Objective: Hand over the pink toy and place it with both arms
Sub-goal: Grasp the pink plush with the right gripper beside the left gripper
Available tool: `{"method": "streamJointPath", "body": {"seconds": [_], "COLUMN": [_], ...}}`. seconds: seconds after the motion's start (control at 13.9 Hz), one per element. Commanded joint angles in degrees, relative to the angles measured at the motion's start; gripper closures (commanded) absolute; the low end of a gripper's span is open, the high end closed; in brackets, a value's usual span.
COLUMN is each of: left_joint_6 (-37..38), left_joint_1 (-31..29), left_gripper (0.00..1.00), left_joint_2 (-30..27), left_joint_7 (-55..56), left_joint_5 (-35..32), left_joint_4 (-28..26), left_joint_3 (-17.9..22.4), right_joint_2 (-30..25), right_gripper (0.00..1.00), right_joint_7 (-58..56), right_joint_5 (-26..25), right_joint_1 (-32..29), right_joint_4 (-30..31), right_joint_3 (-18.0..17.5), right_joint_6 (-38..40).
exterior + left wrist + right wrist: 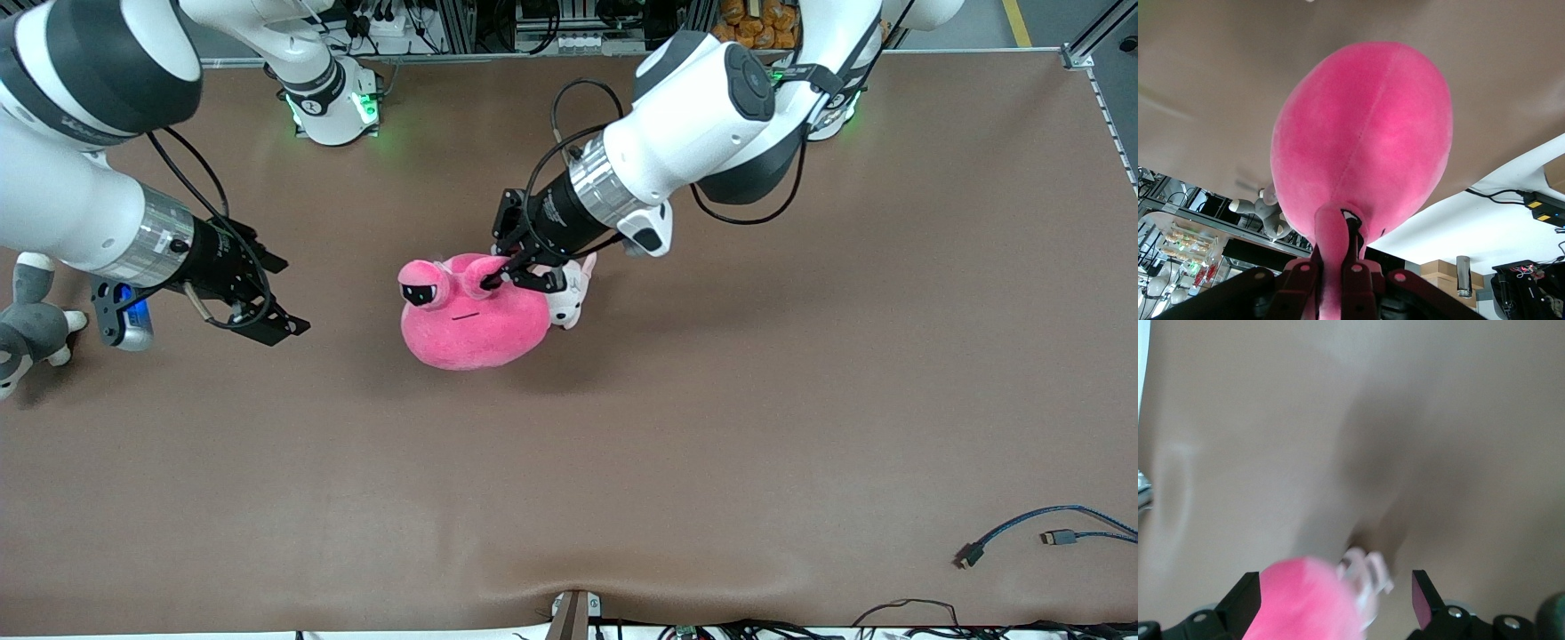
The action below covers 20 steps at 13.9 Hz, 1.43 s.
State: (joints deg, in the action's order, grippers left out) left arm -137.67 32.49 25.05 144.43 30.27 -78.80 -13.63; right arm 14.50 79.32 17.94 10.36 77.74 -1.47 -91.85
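Observation:
I need to take the pink toy [471,324] over from my left gripper, so my right gripper should grip its free eye stalk [423,286] next.
The pink toy [471,324], a round hot-pink plush with bulging black eyes, is at the table's middle. My left gripper [502,276] reaches in from above and is shut on one of its eye stalks. In the left wrist view the fingers [1358,280] pinch that stalk and the toy's body [1365,133] hangs in front of them. The toy hangs clear of the table. My right gripper [283,298] is open and empty, beside the toy toward the right arm's end. In the right wrist view [1336,600] the toy [1298,603] shows between its spread fingers.
A pale pink-and-white bunny plush [569,302] lies against the toy, under the left wrist. A grey-and-white plush [27,324] sits at the right arm's end of the table. Loose cables [1049,533] lie near the front edge at the left arm's end.

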Motion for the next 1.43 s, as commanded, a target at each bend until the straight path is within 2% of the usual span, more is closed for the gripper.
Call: {"method": "streamJointPath", "body": {"seconds": [0.0,0.14,0.57,0.79,1.08,1.29,1.36], "left_joint_6": [-1.5,-3.6,-5.8,-5.8,-5.8,-5.8,-5.8], "left_joint_1": [1.4,2.7,3.9,4.0,4.0,4.0,3.9], "left_gripper": [1.00,1.00,1.00,1.00,1.00,1.00,1.00], "left_joint_2": [0.9,1.1,1.8,1.9,1.9,1.9,1.9], "left_joint_7": [1.7,2.3,2.8,2.8,2.7,2.8,2.8], "left_joint_5": [0.1,0.0,0.0,-0.1,-0.1,-0.1,-0.1], "left_joint_4": [1.5,1.5,1.4,1.4,1.4,1.4,1.4], "left_joint_3": [0.8,0.8,0.8,0.9,0.8,0.8,0.8], "right_joint_2": [2.0,2.4,2.5,2.4,3.2,4.2,4.5], "right_gripper": [0.00,0.00,0.00,0.00,0.00,0.00,0.20], "right_joint_7": [12.7,20.7,28.2,28.2,28.2,27.3,26.2], "right_joint_5": [6.2,6.1,5.8,5.8,4.7,2.2,1.3], "right_joint_1": [2.2,4.7,8.0,8.0,9.5,10.3,10.9], "right_joint_4": [-3.9,-3.9,-4.0,-4.0,-3.4,-3.4,-3.3], "right_joint_3": [0.3,0.4,0.4,0.4,0.4,0.4,0.4], "right_joint_6": [-1.9,-4.2,-3.8,-1.1,-1.4,-1.7,-1.7]}}
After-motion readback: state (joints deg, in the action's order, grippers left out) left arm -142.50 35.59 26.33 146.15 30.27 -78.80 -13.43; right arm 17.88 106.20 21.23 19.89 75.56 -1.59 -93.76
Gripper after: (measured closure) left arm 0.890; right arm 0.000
